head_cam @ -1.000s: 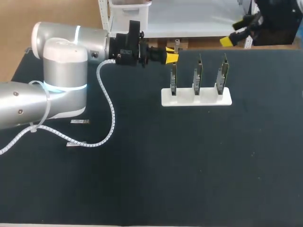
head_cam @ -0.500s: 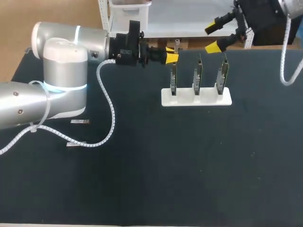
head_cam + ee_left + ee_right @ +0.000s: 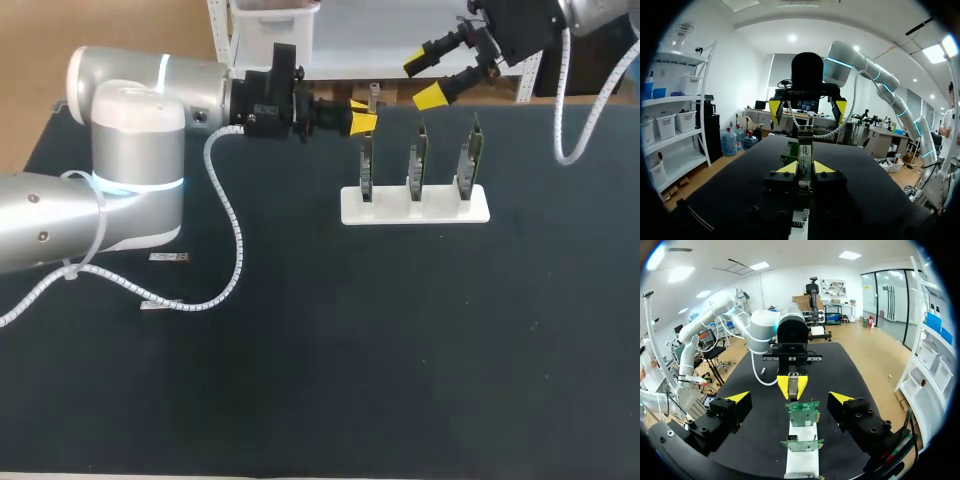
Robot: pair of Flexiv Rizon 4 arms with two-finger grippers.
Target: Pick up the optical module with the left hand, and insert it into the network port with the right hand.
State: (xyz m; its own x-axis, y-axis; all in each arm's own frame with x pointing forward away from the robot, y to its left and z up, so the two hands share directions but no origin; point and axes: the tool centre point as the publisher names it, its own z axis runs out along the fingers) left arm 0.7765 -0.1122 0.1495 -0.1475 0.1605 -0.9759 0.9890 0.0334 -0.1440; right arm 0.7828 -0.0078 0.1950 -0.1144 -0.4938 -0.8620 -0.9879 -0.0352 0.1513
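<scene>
The right gripper grabs the optical module by its exposed end (image 3: 374, 92) next, so that the module goes into the network port (image 3: 366, 178).
My left gripper (image 3: 362, 115) hangs above the table's far edge, shut on a slim metal optical module (image 3: 372, 96) that sticks out past its yellow tips. In the left wrist view the module (image 3: 805, 145) stands upright between the fingers (image 3: 786, 168). My right gripper (image 3: 424, 80) hovers open a little beyond it, facing the left one. A white stand (image 3: 415, 205) holds three upright green boards (image 3: 416, 160) with network ports, just under and between both grippers. In the right wrist view, the left gripper (image 3: 793, 384) and module (image 3: 793, 374) lie straight ahead of my right gripper (image 3: 790, 399), with the boards (image 3: 802, 414) below.
Two more small modules (image 3: 170, 258) (image 3: 152, 306) lie flat on the black mat (image 3: 400, 350) at the left, under my left arm and its white cable (image 3: 235, 240). The table's far edge runs just behind the grippers.
My right arm has come in from the upper right and moved left toward the left gripper, staying open. The left arm and its module have not moved.
</scene>
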